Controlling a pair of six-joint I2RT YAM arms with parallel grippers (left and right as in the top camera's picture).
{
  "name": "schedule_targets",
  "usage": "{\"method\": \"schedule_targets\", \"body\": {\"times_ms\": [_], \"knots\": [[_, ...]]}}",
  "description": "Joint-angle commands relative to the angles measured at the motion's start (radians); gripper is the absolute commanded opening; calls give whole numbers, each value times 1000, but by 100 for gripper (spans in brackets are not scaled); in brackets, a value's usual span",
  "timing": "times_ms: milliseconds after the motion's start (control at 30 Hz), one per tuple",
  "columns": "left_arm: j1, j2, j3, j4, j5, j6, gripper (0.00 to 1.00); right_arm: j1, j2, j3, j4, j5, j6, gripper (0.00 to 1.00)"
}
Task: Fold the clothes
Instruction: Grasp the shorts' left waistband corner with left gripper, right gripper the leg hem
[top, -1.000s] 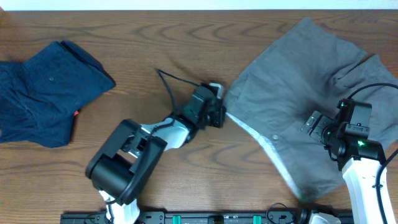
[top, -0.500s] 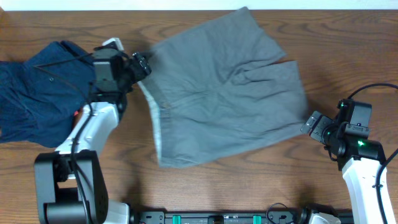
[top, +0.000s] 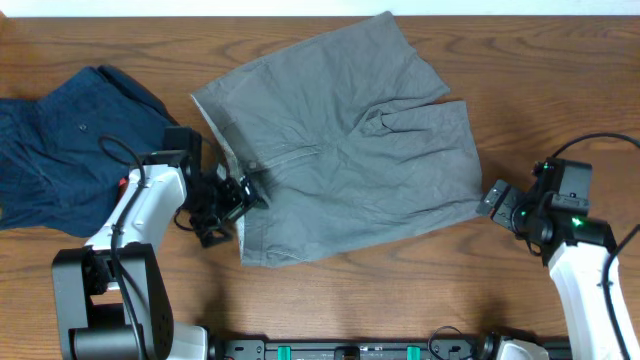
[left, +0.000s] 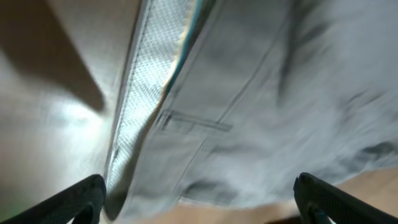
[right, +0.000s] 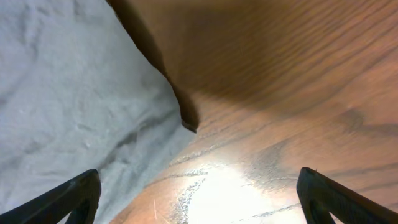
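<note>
The robot's left hand should grab the shorts (top: 340, 150) by the near end of the waistband (top: 253, 252) next. Then it can fold the near side of the shorts over.
The clothes, a pair of light grey shorts (top: 340, 150), lie spread flat in the middle of the table with the waistband along their left side. My left gripper (top: 243, 192) hovers at the lower part of that waistband, open. In the left wrist view the left gripper (left: 199, 205) has its dark fingertips (left: 84, 199) wide apart over the waistband and wrinkled grey fabric (left: 280, 93). My right gripper (top: 492, 200) stands open just off the shorts' right hem corner. In the right wrist view the right gripper (right: 199, 199) spans bare wood, the hem corner (right: 74, 93) at its left.
A dark navy garment (top: 60, 150) lies crumpled at the far left, close behind my left arm. The wooden table (top: 400, 300) shows bare in front of the shorts. A black rail (top: 350, 350) runs along the near edge.
My left gripper dragged the shorts leftward across the table, opened and let go, then moved down along the waistband. The right arm has barely moved.
</note>
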Motion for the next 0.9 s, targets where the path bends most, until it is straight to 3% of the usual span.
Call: {"method": "schedule_targets", "body": {"times_ms": [0,233,600,667,867], "knots": [[0,-16,8,-47,-47,-17,98,-8,47,6,-1,-14,-15,99],[-52,-144,-29,-89,-122,-172,98,-8,107,6,16,-14,-13,99],[-232,-389,-209,-50,-348,-728,98,-8,113,6,33,-14,-11,99],[-248,-391,-256,-10,-348,-805,98,-8,113,6,33,-14,-11,99],[-264,-390,-420,283,-338,-860,98,-8,113,6,33,-14,-11,99]]}}
